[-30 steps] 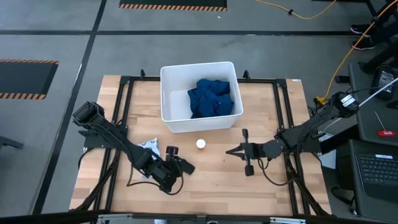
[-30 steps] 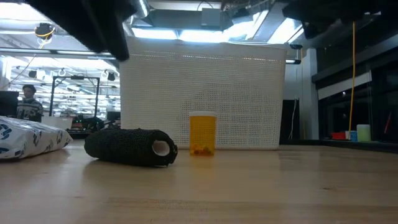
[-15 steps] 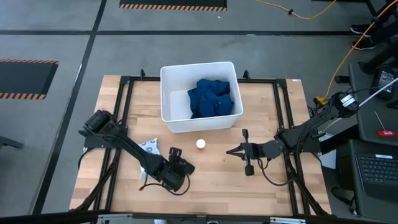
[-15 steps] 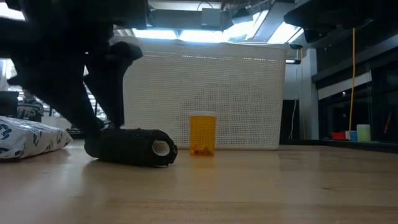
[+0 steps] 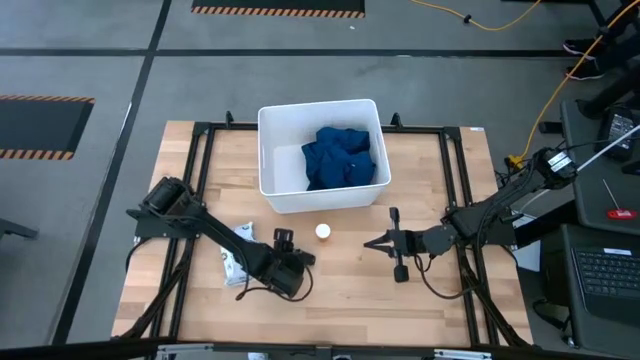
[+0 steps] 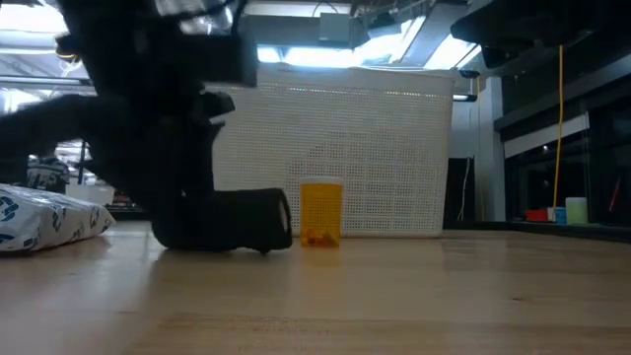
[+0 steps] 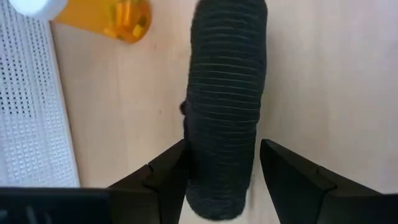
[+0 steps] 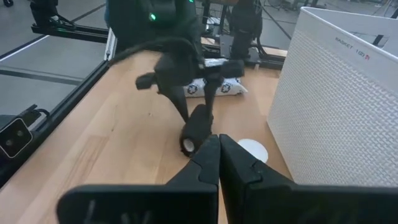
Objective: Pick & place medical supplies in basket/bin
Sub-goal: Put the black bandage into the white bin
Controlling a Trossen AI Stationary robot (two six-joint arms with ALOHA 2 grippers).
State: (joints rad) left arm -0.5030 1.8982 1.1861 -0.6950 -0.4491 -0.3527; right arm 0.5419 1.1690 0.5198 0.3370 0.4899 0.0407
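I will put the black roll into the white tub point(image 7: 31, 106), so next I will grab the roll by its ribbed end point(image 7: 221, 177) with my left gripper.
The small black oblong point(image 7: 227, 81), a ribbed roll, lies on its side on the wood point(image 6: 251, 219), near the tub's near wall. My left gripper point(image 7: 224, 146) is open and low over it point(image 5: 284, 252), one finger on each side of one end. The orange bottle point(image 6: 320, 210) stands upright beside the roll, its white cap point(image 5: 323, 232) up. The white dotted packet point(image 5: 238, 250) lies flat under the left arm. The dark-blue cloth point(image 5: 342, 157) lies inside the white tub point(image 5: 268, 150). My right gripper point(image 8: 217, 146) waits shut to the bottle's right point(image 5: 370, 243). My left gripper comes at the black roll from above, its fingers across the roll near one end point(image 7: 217, 186). One finger point(image 7: 171, 168) stands right against the roll's side, but I cannot tell whether it touches. The other finger point(image 7: 280, 168) is apart, with a strip of wood showing between. The roll lies on the table.
The tub's perforated near wall point(image 6: 325, 148) rises just behind the bottle and roll. Black frame rails point(image 5: 460, 190) run along the table's sides. Bare wood lies between the two grippers and along the near edge point(image 5: 350, 300).
My left gripper has swung toward the table's right and come down from above the low view onto the black roll, and now straddles it. The left arm's elbow has moved toward the near edge. The right arm, bottle and packet have kept still.
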